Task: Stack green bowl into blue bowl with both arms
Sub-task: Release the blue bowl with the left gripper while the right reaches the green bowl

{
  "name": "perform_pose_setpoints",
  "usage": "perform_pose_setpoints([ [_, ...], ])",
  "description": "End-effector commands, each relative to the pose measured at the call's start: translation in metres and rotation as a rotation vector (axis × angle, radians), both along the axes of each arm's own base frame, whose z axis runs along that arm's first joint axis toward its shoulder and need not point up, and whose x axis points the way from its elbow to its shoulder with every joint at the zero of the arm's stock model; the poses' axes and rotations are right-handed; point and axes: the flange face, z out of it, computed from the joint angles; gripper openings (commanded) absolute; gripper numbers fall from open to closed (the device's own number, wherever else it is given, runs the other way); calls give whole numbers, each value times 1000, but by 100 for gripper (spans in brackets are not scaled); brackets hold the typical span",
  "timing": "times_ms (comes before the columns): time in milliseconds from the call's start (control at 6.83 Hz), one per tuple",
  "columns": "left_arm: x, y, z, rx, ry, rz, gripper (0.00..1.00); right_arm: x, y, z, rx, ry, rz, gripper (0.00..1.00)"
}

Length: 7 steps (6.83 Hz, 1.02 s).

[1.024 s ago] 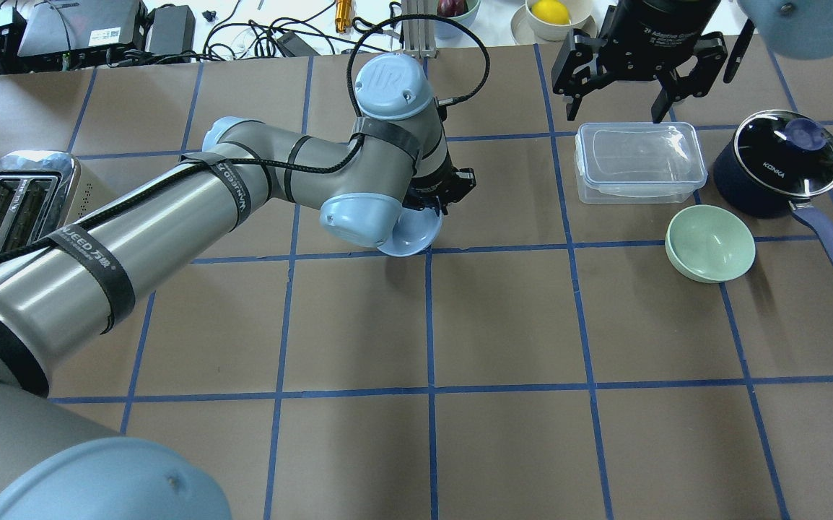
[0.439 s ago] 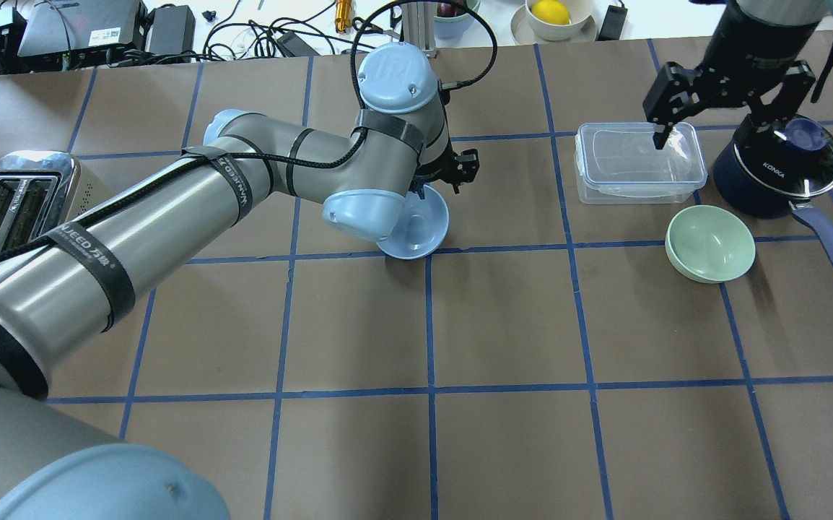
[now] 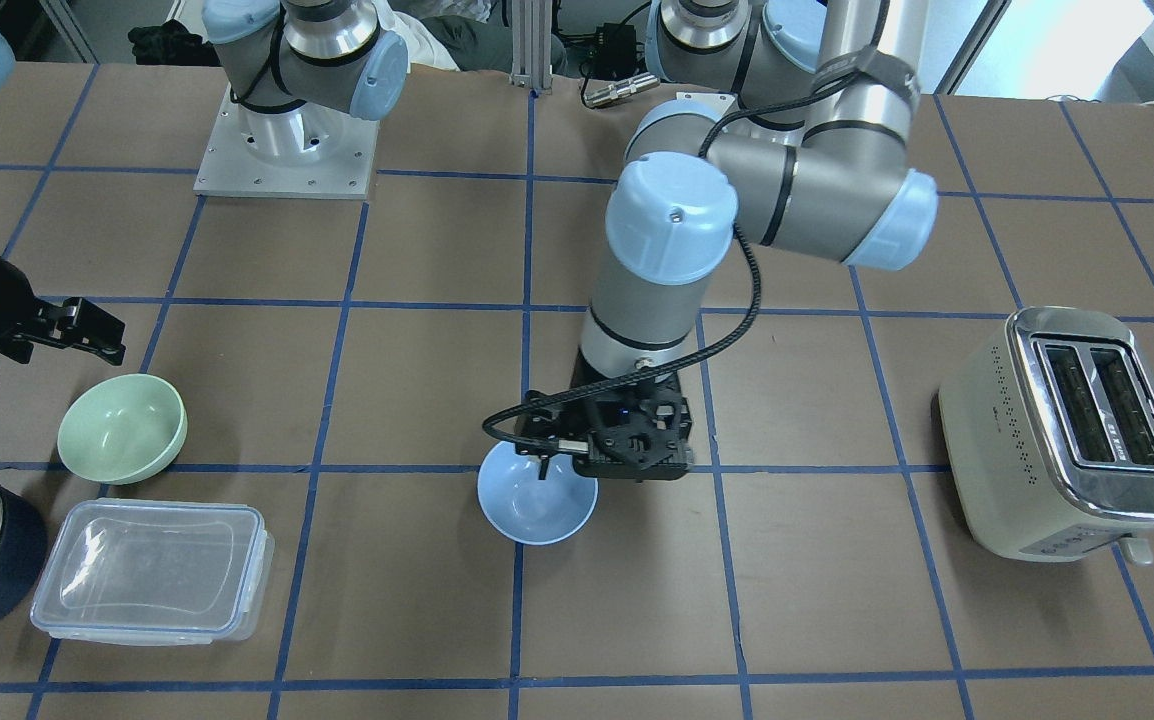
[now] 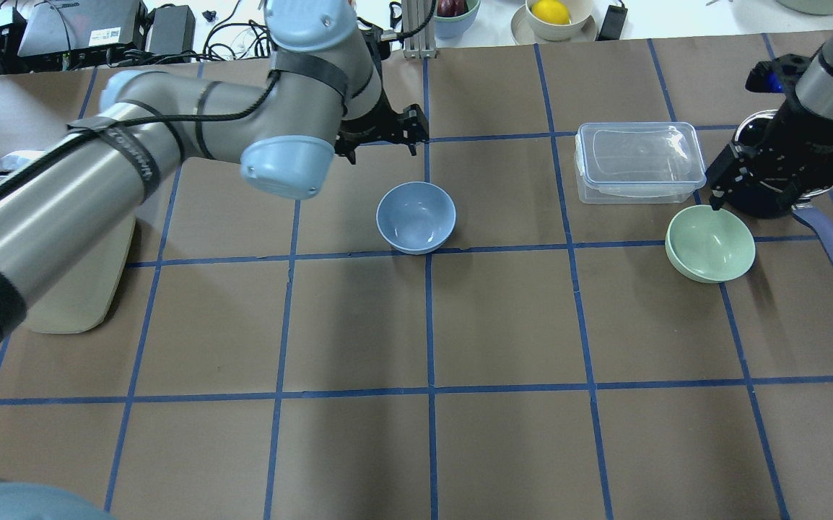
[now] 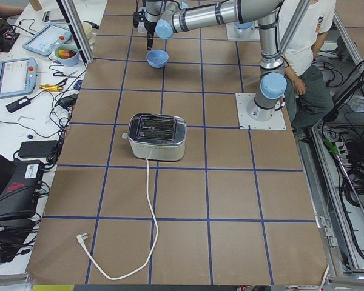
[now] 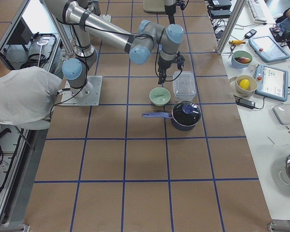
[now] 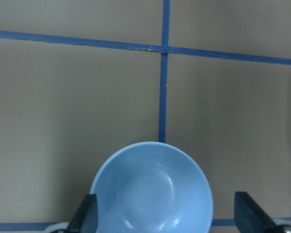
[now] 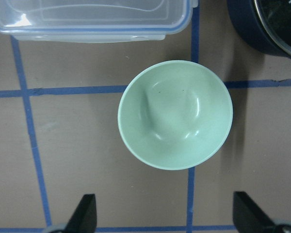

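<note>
The green bowl flares too wide for my fingers at its round body (image 3: 119, 434). My right gripper will next grab the bowl by its thin rim (image 3: 123, 376) to stack it.
The blue bowl (image 4: 416, 217) stands upright on the brown table near the middle. It also shows in the left wrist view (image 7: 153, 191). My left gripper (image 4: 382, 150) is open and empty, above the table just behind the blue bowl and apart from it. The green bowl (image 4: 710, 243) stands upright at the right, and shows in the right wrist view (image 8: 174, 114). My right gripper (image 4: 783, 184) is open and empty, over the green bowl's far right side, with both fingertips well above its rim. Both wrist views show wide-apart fingers (image 8: 85, 213).
A clear lidded plastic container (image 4: 639, 160) lies just behind the green bowl. A navy saucepan with a glass lid (image 6: 186, 115) stands to its right, its handle (image 4: 831, 249) pointing toward me. A toaster (image 3: 1067, 430) stands at the far left. Fruit bowls (image 4: 552, 14) sit beyond the table's far edge.
My left gripper let go of the blue bowl, rose and drew back to the left. My right gripper came down from the far edge to the green bowl.
</note>
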Motion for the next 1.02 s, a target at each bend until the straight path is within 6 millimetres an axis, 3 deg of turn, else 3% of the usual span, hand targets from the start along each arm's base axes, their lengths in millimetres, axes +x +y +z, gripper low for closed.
perform_pose_setpoints([
  [0, 116, 21, 70, 125, -67, -107, 100, -35, 7, -71, -62, 14, -2, 93],
  [146, 153, 42, 99, 134, -125, -142, 100, -56, 2, -99, -44, 4, -33, 92],
  [293, 155, 68, 129, 102, -149, -136, 100, -64, -5, -112, -44, 0, -41, 79],
  [439, 150, 86, 150, 59, -131, -94, 100, -66, -8, -118, -37, -3, -44, 47],
  [585, 129, 90, 150, 61, -99, 25, 100, -66, -8, -119, -37, -5, -44, 12],
  [732, 123, 90, 148, 60, -99, 34, 100, -65, -7, -119, -34, -6, -44, 0],
  [878, 123, 90, 152, 51, -98, 28, 100, -66, -8, -118, -35, -6, -46, 0],
])
